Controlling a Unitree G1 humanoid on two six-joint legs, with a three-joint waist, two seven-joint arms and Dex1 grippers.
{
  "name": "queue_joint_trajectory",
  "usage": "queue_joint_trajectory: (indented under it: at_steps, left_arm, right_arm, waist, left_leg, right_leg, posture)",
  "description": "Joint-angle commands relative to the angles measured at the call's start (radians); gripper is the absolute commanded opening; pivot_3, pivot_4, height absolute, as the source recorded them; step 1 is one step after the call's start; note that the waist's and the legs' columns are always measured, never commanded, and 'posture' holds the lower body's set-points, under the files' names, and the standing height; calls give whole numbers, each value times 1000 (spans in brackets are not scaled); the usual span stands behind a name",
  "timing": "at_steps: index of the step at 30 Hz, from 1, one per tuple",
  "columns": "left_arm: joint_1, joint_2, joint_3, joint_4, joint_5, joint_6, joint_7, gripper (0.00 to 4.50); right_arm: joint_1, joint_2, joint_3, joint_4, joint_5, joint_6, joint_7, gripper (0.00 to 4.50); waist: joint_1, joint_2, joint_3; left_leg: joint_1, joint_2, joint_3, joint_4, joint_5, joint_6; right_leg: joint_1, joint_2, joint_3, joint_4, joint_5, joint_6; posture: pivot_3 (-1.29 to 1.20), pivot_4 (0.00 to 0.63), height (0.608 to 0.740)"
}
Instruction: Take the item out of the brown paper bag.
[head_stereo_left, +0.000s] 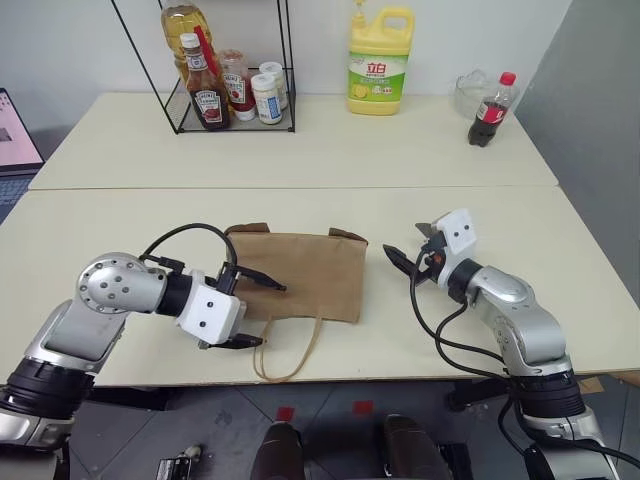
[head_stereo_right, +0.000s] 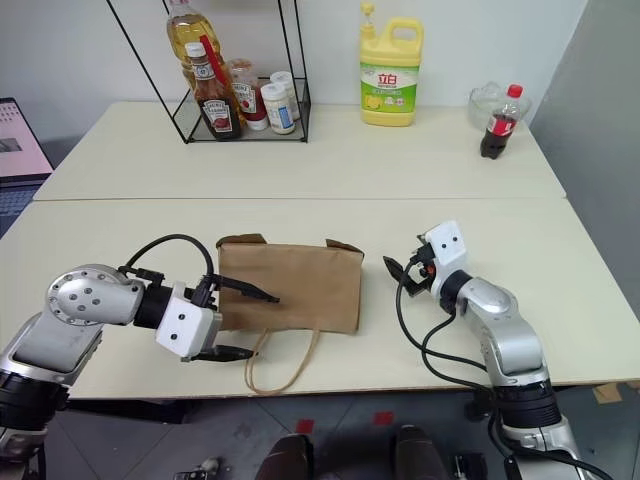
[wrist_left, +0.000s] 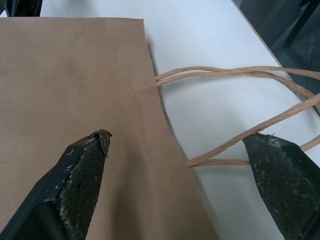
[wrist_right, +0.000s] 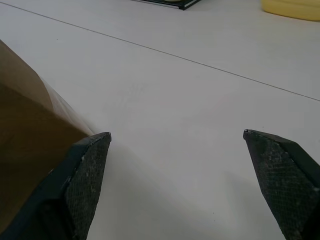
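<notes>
The brown paper bag lies flat on the tabletop, so the robot's left gripper next needs to grab a twisted paper handle that loops out free.
The brown paper bag lies flat on the near table, with its twisted loop handles trailing toward the front edge. My left gripper is open at the bag's front left corner. One of its fingers is over the paper, and the other is beside the handles. My right gripper is open just right of the bag's far right corner, with only bare tabletop between its fingers. The item is hidden.
A black wire rack with ketchup, an oil bottle and jars stands at the back left. A yellow detergent jug is at the back middle, a cola bottle and a clear container at the back right. A laptop is at the left edge.
</notes>
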Motion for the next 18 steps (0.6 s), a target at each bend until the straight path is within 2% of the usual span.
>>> queue_joint_trajectory:
  at_steps: [1,6,13,16,18]
  left_arm:
    - [18,-1,0,-46,-4,-27,7,4500]
    - [50,4,-18,-33,30,-116,0,4500]
    - [42,-35,-45,-18,63,-138,36,4500]
    - [39,-36,-48,-6,66,-148,37,3923]
    - [34,-36,-50,1,65,-153,35,3267]
  right_arm:
    - [-7,-2,-21,-48,12,-5,-6,4448]
    - [-7,-5,-23,-44,12,-4,-6,4448]
    - [-11,-4,-25,-39,8,-3,-10,4448]
    - [-9,-4,-29,-38,7,-3,-16,4500]
    - [-8,-5,-32,-36,7,-3,-19,4500]
  waist:
    - [0,0,0]
    - [1,0,0]
    - [1,0,0]
    - [1,0,0]
    - [1,0,0]
  left_leg:
    - [0,0,0,0,0,0]
    - [0,0,0,0,0,0]
    - [0,0,0,0,0,0]
    - [0,0,0,0,0,0]
    - [0,0,0,0,0,0]
  right_leg:
    - [0,0,0,0,0,0]
    - [0,0,0,0,0,0]
    - [0,0,0,0,0,0]
    - [0,0,0,0,0,0]
    - [0,0,0,0,0,0]
  posture:
    - [0,150,740]
    - [0,150,740]
    - [0,150,740]
    - [0,150,740]
    - [0,150,740]
